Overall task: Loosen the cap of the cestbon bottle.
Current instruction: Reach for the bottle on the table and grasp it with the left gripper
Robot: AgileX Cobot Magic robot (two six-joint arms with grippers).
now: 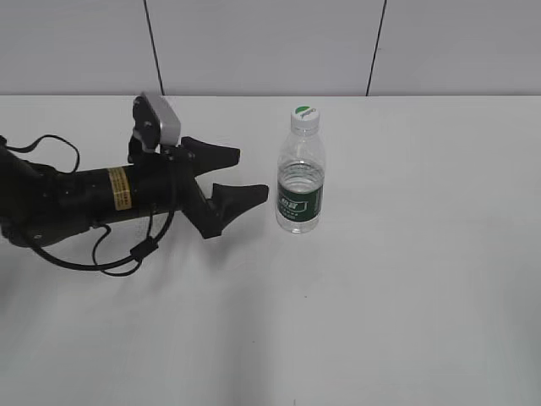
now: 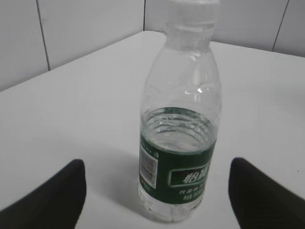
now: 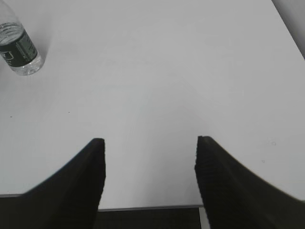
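Next, my left gripper grabs the bottle by its straight-sided green label band (image 1: 299,204), since the bottle's shoulder (image 1: 302,150) slopes in toward the neck.
The cestbon bottle (image 1: 300,182) stands upright on the white table, clear plastic with a dark green label band and water inside up to about the top of the label. Its white cap (image 1: 305,117) with a green top sits on the neck. My left gripper (image 1: 252,175) is open and empty, lying low just left of the bottle, apart from it. In the left wrist view the bottle (image 2: 178,138) stands straight ahead between the open fingertips (image 2: 157,183), with the cap (image 2: 193,10) cut off at the top edge. My right gripper (image 3: 149,142) is open and empty over the table's near edge; the bottle (image 3: 19,47) shows far left there.
The white table (image 1: 423,279) runs to a panelled wall (image 1: 254,42) at the back. The left arm's black body and cables (image 1: 76,211) lie across the table's left side. The table's front edge (image 3: 147,207) shows in the right wrist view.
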